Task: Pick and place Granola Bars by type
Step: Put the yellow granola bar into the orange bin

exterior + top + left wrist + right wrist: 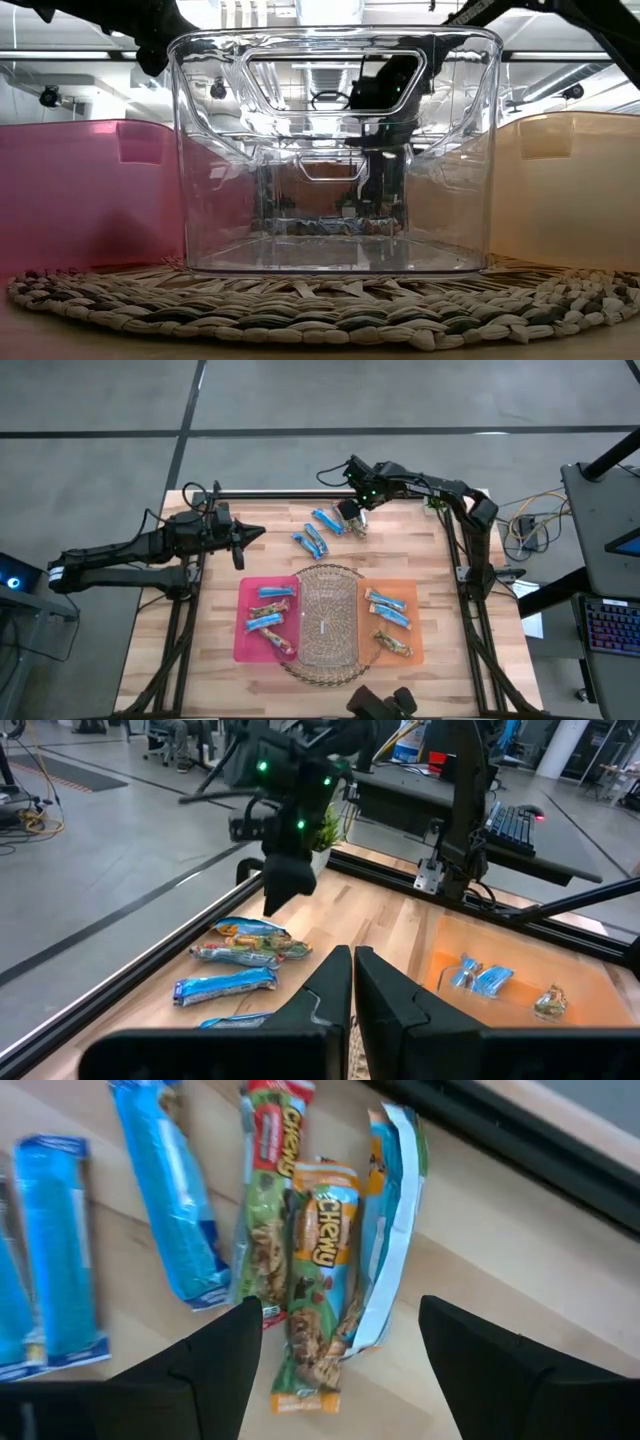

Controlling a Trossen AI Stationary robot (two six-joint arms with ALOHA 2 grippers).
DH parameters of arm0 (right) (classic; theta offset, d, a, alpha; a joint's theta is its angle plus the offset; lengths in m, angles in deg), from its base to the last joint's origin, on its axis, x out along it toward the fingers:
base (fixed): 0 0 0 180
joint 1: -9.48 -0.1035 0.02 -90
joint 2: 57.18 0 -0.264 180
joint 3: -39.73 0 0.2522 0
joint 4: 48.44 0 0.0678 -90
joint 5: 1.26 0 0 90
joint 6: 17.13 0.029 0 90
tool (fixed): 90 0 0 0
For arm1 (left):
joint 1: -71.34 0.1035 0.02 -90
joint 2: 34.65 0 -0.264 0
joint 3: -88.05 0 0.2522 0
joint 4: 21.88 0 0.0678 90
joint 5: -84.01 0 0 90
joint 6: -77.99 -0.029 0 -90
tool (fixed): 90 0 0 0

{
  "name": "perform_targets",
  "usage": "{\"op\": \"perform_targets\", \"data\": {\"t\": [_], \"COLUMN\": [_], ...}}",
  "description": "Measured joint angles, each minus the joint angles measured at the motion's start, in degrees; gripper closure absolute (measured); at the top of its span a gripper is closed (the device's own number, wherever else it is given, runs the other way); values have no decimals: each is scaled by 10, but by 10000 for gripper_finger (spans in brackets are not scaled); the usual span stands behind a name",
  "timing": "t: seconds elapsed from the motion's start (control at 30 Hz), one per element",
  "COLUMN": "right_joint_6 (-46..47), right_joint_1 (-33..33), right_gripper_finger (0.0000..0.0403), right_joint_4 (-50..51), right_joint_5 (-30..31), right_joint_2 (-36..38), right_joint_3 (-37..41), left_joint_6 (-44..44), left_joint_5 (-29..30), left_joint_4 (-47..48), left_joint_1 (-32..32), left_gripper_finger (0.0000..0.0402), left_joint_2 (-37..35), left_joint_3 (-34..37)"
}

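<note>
The blue-white bar needs to be sorted into the orange tray, so the robot's right gripper needs to grab it by its plain white end [368, 1330].
Loose granola bars lie flat on the wood near the table's far edge. In the right wrist view I see a brown-green Chewy bar [315, 1300], a second one [265, 1210], a blue-white bar [395, 1220] and three blue bars [165, 1190]. My right gripper [340, 1345] [350, 517] is open and hovers just above the Chewy bars [357, 527], one finger on either side. The left wrist view shows it [280, 895] over the pile [245, 940]. Blue bars [312, 540] lie to the left of it. My left gripper [245, 538] [352, 975] is shut and waits above the table's left part.
A pink tray [245, 650] holds several bars, half of them blue. An orange tray [412, 588] holds several more bars. Between the trays a clear bin [328, 625] [335, 150] stands on a woven mat [300, 670]. A black rail [280, 494] runs along the far edge.
</note>
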Motion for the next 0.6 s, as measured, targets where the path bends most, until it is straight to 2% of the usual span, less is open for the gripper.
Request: {"op": "perform_targets", "data": {"t": [0.2, 0.6], "right_joint_6": [0, 2], "right_joint_1": [2, 11], "right_gripper_finger": [149, 154], "right_joint_4": [0, -2], "right_joint_5": [3, 49], "right_joint_2": [-32, -57], "right_joint_3": [0, 0], "left_joint_6": [11, 12], "left_joint_5": [0, 0], "left_joint_4": [0, 1], "left_joint_1": [0, 0], "left_gripper_finger": [401, 401], "left_joint_2": [0, 0], "left_joint_3": [0, 0]}}
